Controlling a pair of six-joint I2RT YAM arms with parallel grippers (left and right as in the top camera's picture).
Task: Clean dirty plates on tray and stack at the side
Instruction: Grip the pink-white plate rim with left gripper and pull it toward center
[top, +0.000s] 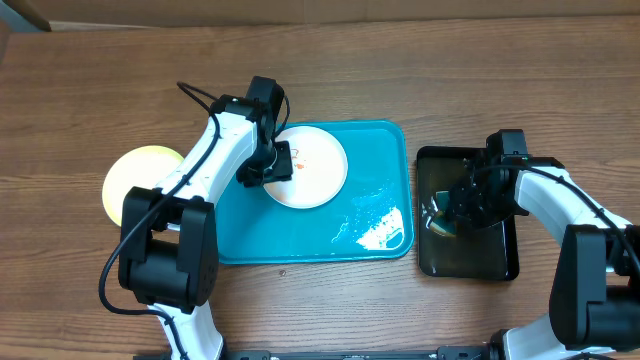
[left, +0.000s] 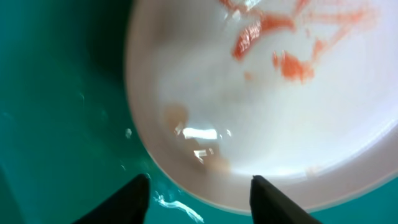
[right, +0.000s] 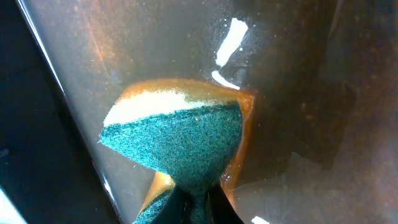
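The plate's smeared side needs to stay open to clean. My left gripper should next grab the white plate's rim (top: 270, 183) (left: 204, 196), away from the sponge.
A white plate (top: 312, 166) with orange-brown smears lies at the back left of the turquoise tray (top: 385, 150). My left gripper (top: 272, 166) is open at the plate's left rim; in the left wrist view its fingers (left: 200, 199) straddle the plate's edge (left: 261, 99) over the tray (left: 56, 106). A pale yellow-green plate (top: 135, 178) sits on the table left of the tray, partly hidden by the left arm. My right gripper (top: 455, 205) is shut on a green and yellow sponge (right: 177, 140) inside the black tray (top: 495, 262).
The narrow black tray holds brownish water (right: 292, 81). A wet foamy patch (top: 378, 228) lies at the turquoise tray's front right. The wooden table (top: 400, 60) runs behind both trays.
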